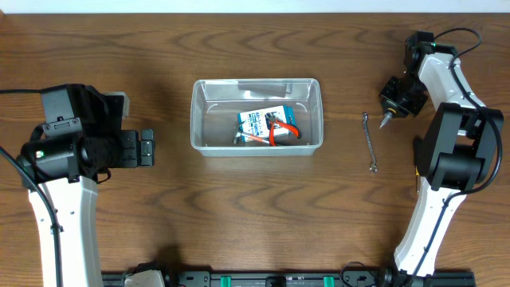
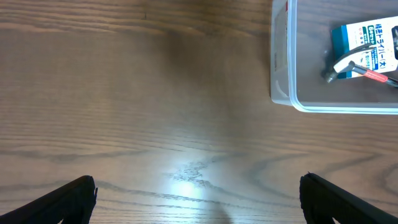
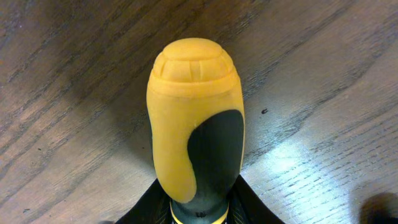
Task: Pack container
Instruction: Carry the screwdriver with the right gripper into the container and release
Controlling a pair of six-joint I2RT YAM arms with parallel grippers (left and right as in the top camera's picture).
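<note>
The screwdriver would come up if I lifted my right gripper now, because its fingers are closed around the neck of the screwdriver's yellow and black handle (image 3: 194, 118).
The clear plastic container (image 1: 256, 116) stands in the middle of the table and holds a blue and white packet (image 1: 260, 122) and red-handled pliers (image 1: 281, 130). Its corner also shows in the left wrist view (image 2: 281, 93), at the upper right. My left gripper (image 1: 146, 148) is open and empty over bare table to the left of the container; in the left wrist view (image 2: 199, 202) its fingers are wide apart. My right gripper (image 1: 396, 94) is at the far right, shut on a screwdriver with a yellow and black handle (image 3: 194, 118), whose metal end (image 1: 386, 119) sticks out below.
A slim metal wrench (image 1: 370, 143) lies on the wood between the container and the right arm. The table's far edge runs along the top of the overhead view.
</note>
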